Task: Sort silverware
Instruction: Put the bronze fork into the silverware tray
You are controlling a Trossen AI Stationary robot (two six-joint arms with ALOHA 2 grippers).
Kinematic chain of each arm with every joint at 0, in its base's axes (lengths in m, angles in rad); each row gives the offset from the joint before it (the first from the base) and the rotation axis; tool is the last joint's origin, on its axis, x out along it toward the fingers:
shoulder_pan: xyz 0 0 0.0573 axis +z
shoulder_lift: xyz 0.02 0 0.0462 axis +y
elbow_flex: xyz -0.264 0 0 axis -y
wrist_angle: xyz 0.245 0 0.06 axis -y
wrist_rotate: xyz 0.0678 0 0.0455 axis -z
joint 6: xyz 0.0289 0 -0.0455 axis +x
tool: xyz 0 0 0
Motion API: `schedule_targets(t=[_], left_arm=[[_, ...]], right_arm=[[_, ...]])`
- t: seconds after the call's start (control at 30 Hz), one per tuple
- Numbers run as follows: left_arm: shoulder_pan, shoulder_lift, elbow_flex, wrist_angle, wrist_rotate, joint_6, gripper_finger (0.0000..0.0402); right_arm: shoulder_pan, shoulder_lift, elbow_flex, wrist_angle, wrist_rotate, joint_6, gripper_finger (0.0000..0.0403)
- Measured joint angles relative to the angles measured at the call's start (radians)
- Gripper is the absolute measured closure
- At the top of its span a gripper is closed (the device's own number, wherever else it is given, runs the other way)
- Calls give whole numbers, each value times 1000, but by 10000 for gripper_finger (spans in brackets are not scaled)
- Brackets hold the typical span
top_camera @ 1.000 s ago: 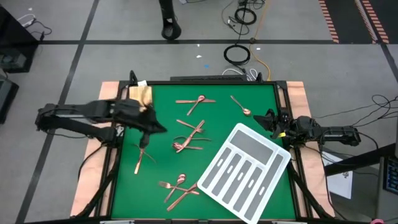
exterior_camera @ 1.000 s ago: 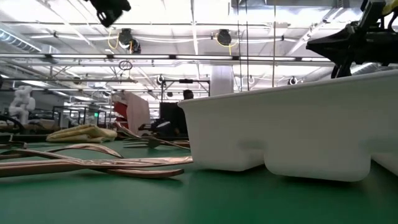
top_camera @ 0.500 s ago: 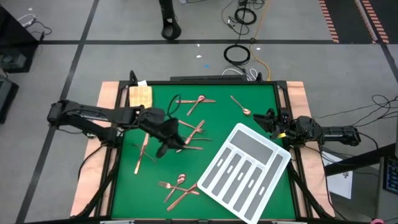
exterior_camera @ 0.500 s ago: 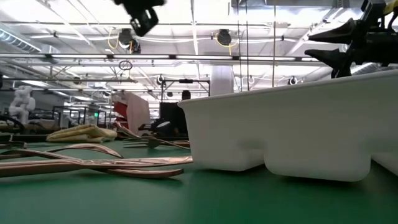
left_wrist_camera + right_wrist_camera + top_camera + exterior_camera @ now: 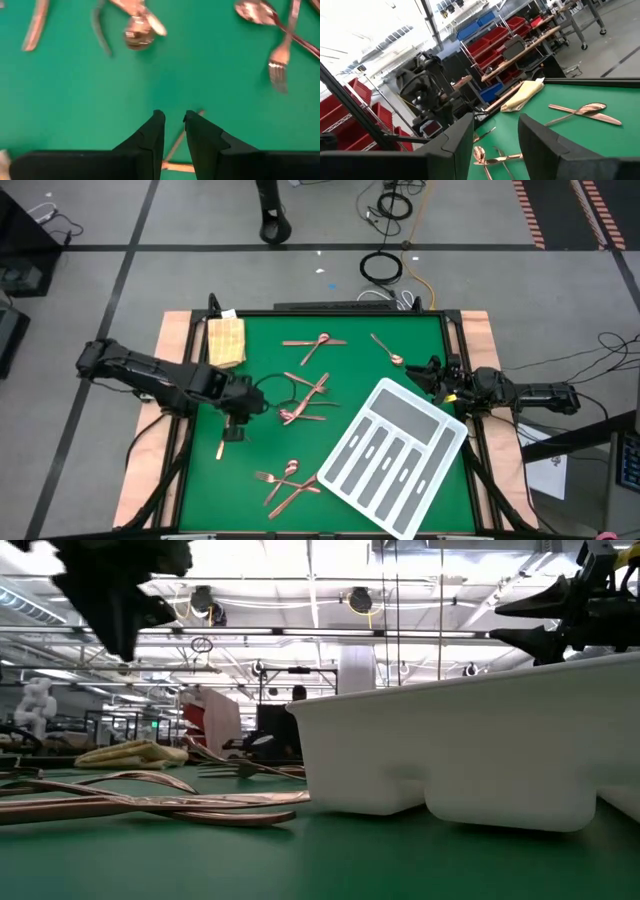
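Observation:
The left gripper grabs the thin copper piece by its slim middle (image 5: 182,137) next, to sort it into the divided tray.
Copper silverware lies in small heaps on the green mat: a crossed pair (image 5: 315,343) and a spoon (image 5: 386,349) at the far side, a tangle (image 5: 305,400) in the middle, several pieces (image 5: 285,480) near the front, and two crossed pieces (image 5: 222,442) at the left. My left gripper (image 5: 233,427) hangs open over those two pieces, pointing down; in the left wrist view one thin piece (image 5: 176,144) shows in the gap under the open fingers (image 5: 172,117), untouched. My right gripper (image 5: 428,370) waits open at the table's right edge, level, above the tray's far corner.
The white divided tray (image 5: 350,430) lies slantwise on the mat's right half and fills the low view's right side (image 5: 470,750). A folded yellow cloth (image 5: 226,340) sits at the far left corner. Bare mat lies between the heaps.
My left gripper has swung from near the cloth out toward the middle tangle, then back toward the left, sinking and tipping until it points down over the two left pieces. My right gripper has opened where it stands. No silverware has moved.

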Motion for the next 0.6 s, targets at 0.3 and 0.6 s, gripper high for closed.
schedule_targets(t=[0.3,0.6], left_arm=[[-101,0,-181,75,0,-176,317],[-146,0,-336,136,-2,-311,317]], right_arm=[[0,0,0,0,0,4,259],[0,0,0,0,0,3,259]])
